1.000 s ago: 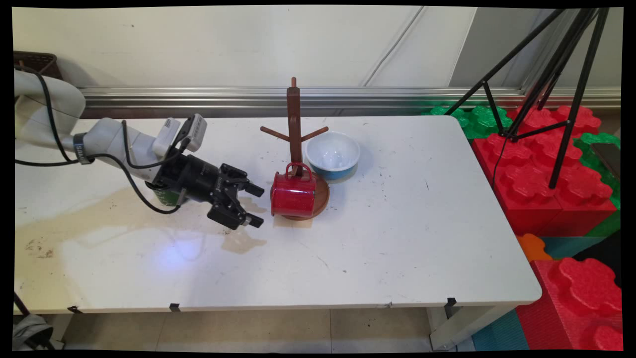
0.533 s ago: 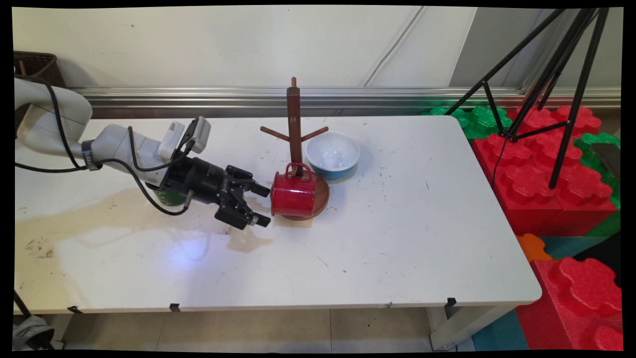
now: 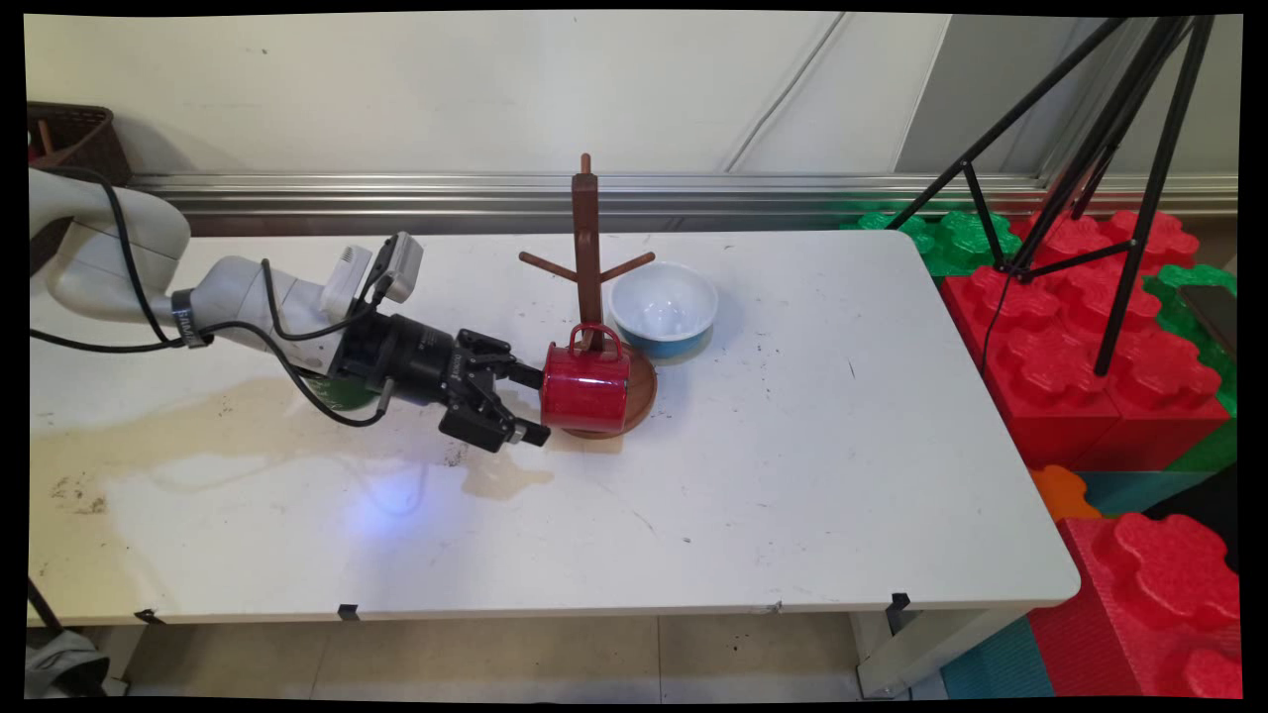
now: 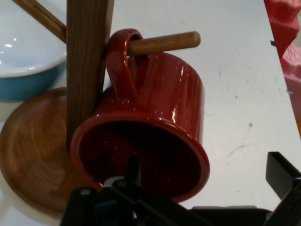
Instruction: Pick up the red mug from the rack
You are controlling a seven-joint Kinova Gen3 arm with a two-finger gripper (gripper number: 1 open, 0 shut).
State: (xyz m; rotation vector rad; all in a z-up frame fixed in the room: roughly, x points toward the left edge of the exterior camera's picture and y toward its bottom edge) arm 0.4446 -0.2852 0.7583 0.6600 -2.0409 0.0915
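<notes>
The red mug's handle (image 3: 594,332) should be free to slide off the wooden peg, so my gripper needs to grip the red mug by its rim (image 3: 544,398) next.
A red mug (image 3: 586,388) hangs by its handle from a low peg (image 4: 162,43) of the wooden mug tree (image 3: 586,248), lying over the tree's round base (image 3: 644,388) with its mouth turned left. My gripper (image 3: 532,404) is open at that mouth, level with the mug. In the hand view one finger (image 4: 134,169) stands in front of the red mug's (image 4: 155,117) dark opening. The other finger (image 4: 282,173) is outside the rim, over the table. Nothing is held.
A white and blue bowl (image 3: 662,307) stands just right of the tree post. A green object (image 3: 337,394) shows partly behind my wrist. The arm's brownish shadow falls over the table's left part. Off the right edge are red and green foam blocks (image 3: 1080,366) and a black tripod (image 3: 1100,149).
The gripper has moved right, from a short gap left of the mug up to its mouth. It has stayed open, and the mug has not moved.
</notes>
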